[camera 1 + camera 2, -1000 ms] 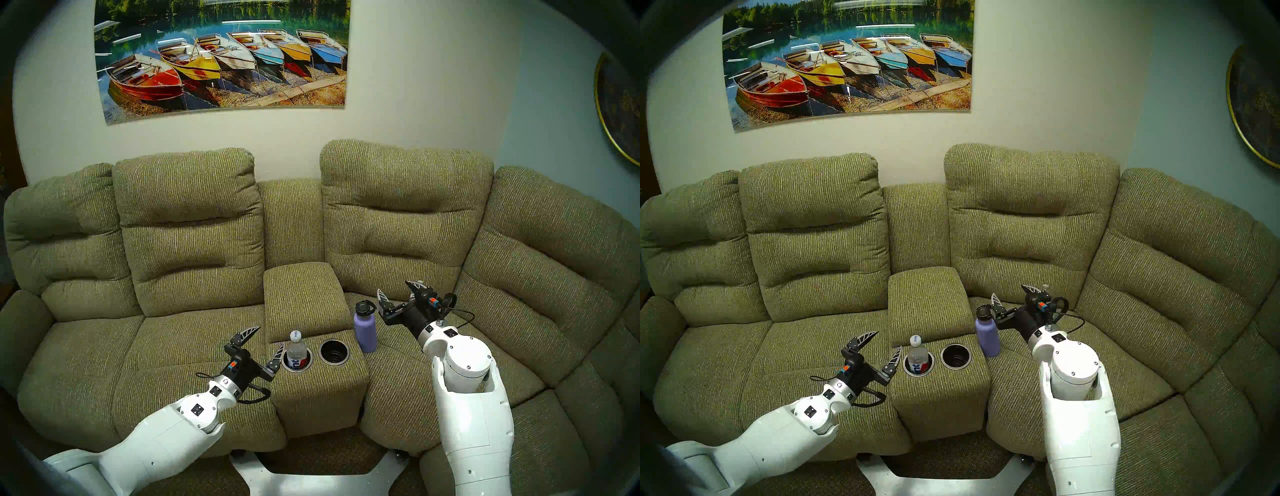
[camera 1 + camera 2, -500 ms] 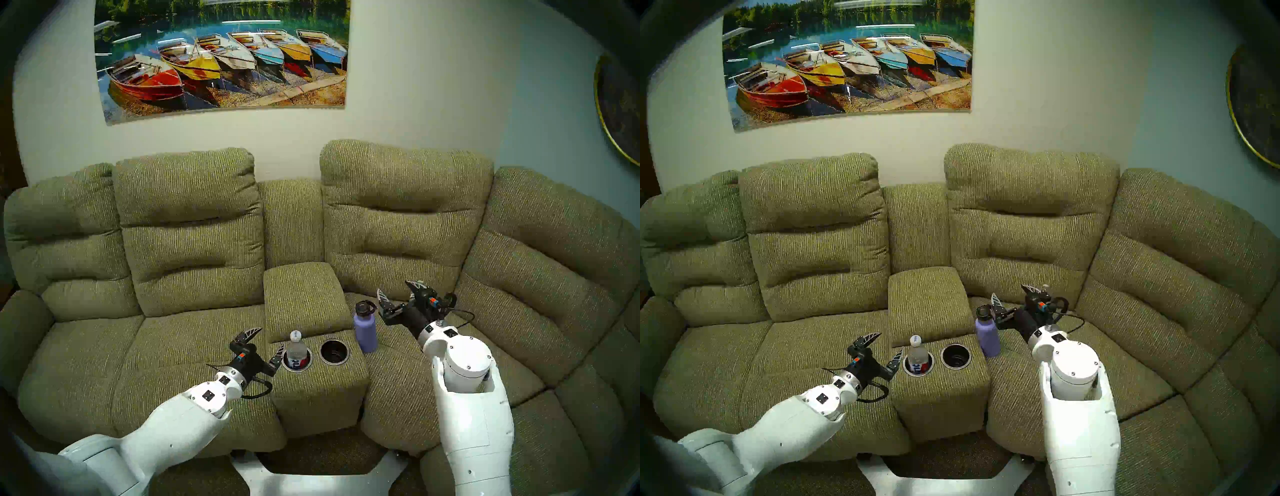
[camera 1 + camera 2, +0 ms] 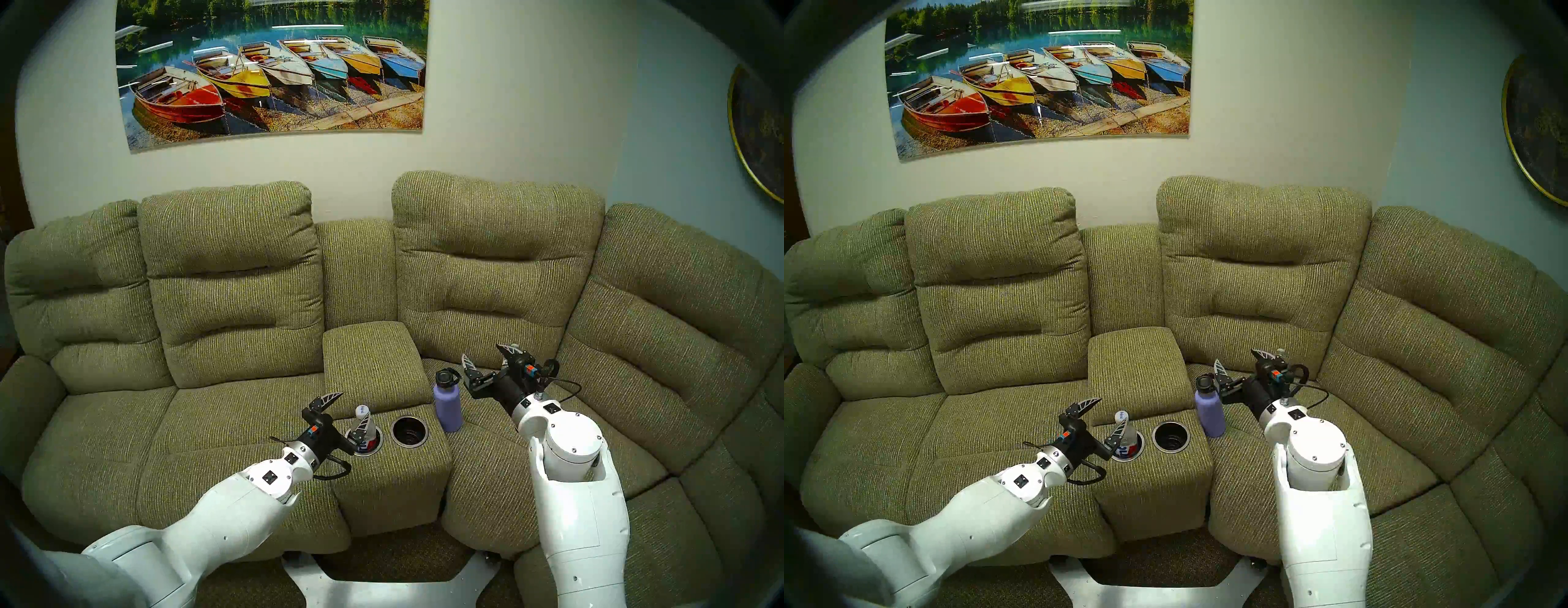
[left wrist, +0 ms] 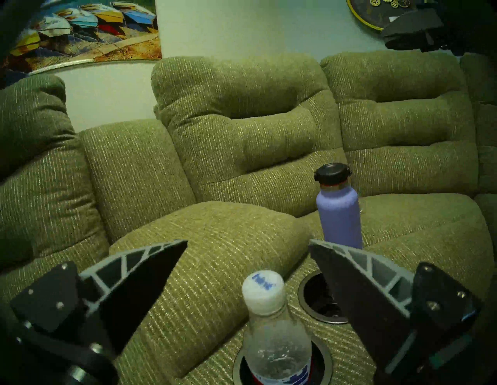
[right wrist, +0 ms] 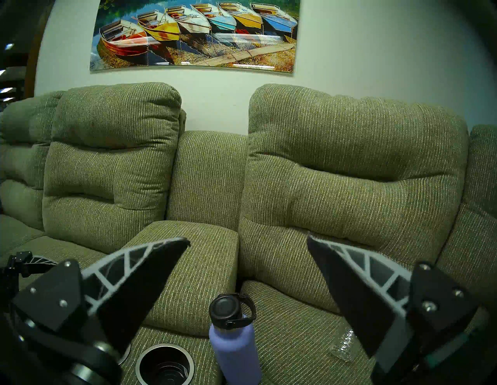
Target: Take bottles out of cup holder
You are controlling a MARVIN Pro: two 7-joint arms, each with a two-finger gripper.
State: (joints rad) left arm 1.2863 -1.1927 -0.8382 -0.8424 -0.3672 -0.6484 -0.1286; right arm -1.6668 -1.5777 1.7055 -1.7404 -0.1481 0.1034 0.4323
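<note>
The well's rim closes around the bottle's label and leaves room for fingers only higher up. My left gripper will grip the bottle by its neck [image 3: 362, 420].
A clear plastic bottle [image 3: 370, 432] with a white cap and a red-white-blue label stands in the left well of the cup holder [image 3: 410, 445]. The right well [image 5: 164, 365] is empty. My left gripper [image 3: 354, 404] is open, with one finger on each side of the bottle's neck [image 4: 269, 322], not touching it. My right gripper [image 3: 483, 352] is open and empty above the right seat. A second clear bottle [image 5: 344, 344] lies on that seat, mostly hidden behind a right finger; its label does not show.
A lavender flask [image 3: 448, 403] with a black loop lid stands upright on the right seat against the console, left of my right gripper; it also shows in the left wrist view [image 4: 338, 215]. The padded console lid [image 3: 373, 361] rises behind the wells.
My left gripper has moved right and forward from beside the console until its open fingers are on both sides of the bottle. The right arm has not moved.
</note>
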